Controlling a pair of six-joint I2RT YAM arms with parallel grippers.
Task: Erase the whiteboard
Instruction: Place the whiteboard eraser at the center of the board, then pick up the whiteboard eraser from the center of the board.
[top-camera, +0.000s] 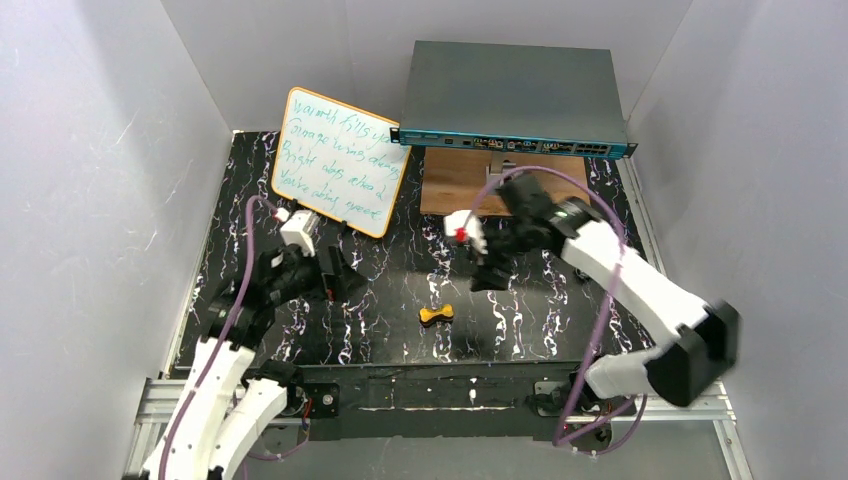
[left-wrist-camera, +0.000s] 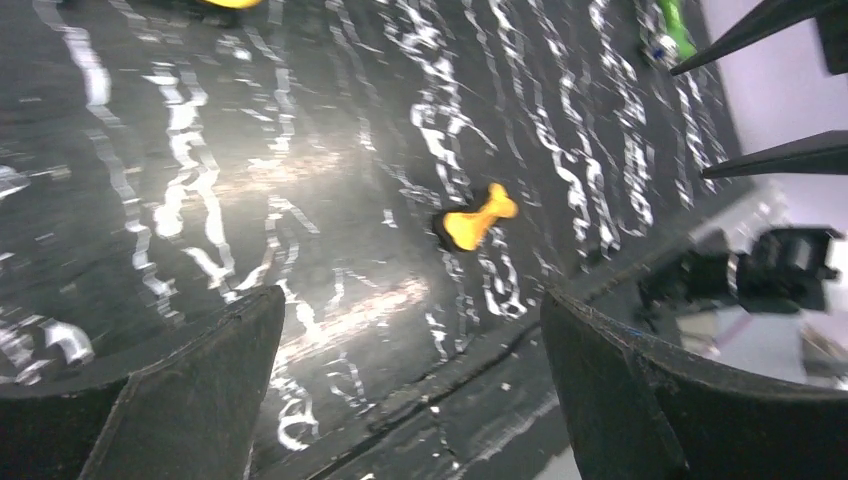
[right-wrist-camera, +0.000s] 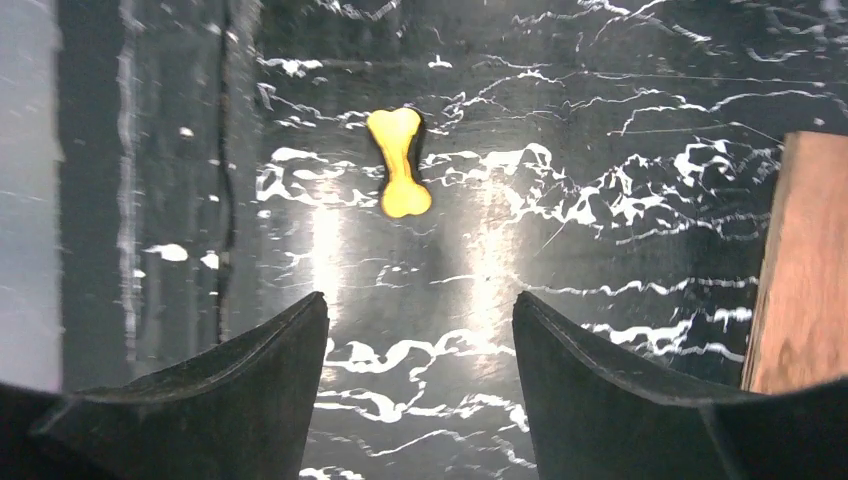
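I should next use my left gripper to grab the yellow-orange bone-shaped piece by its narrow middle (top-camera: 436, 315), so its dark bottom stays free to erase the whiteboard (top-camera: 340, 160).
The whiteboard (top-camera: 340, 160) stands tilted at the back left of the mat, its orange-rimmed face covered in green-blue handwriting. It shows mainly in the top view. My left gripper (top-camera: 341, 277) (left-wrist-camera: 410, 385) hovers open in front of the board with nothing between its fingers. My right gripper (top-camera: 490, 272) (right-wrist-camera: 420, 325) is open and empty over the middle of the mat. A small yellow-orange bone-shaped piece (top-camera: 436, 316) (left-wrist-camera: 475, 222) (right-wrist-camera: 400, 162) lies on the mat between the two grippers, nearer the front edge and touched by neither.
A grey network switch (top-camera: 515, 100) sits at the back, overhanging a brown wooden board (top-camera: 465, 182) (right-wrist-camera: 805, 270). The mat (top-camera: 390, 330) is black with white marbling. White walls enclose both sides. A green object (left-wrist-camera: 675, 28) lies at the mat's far edge in the left wrist view.
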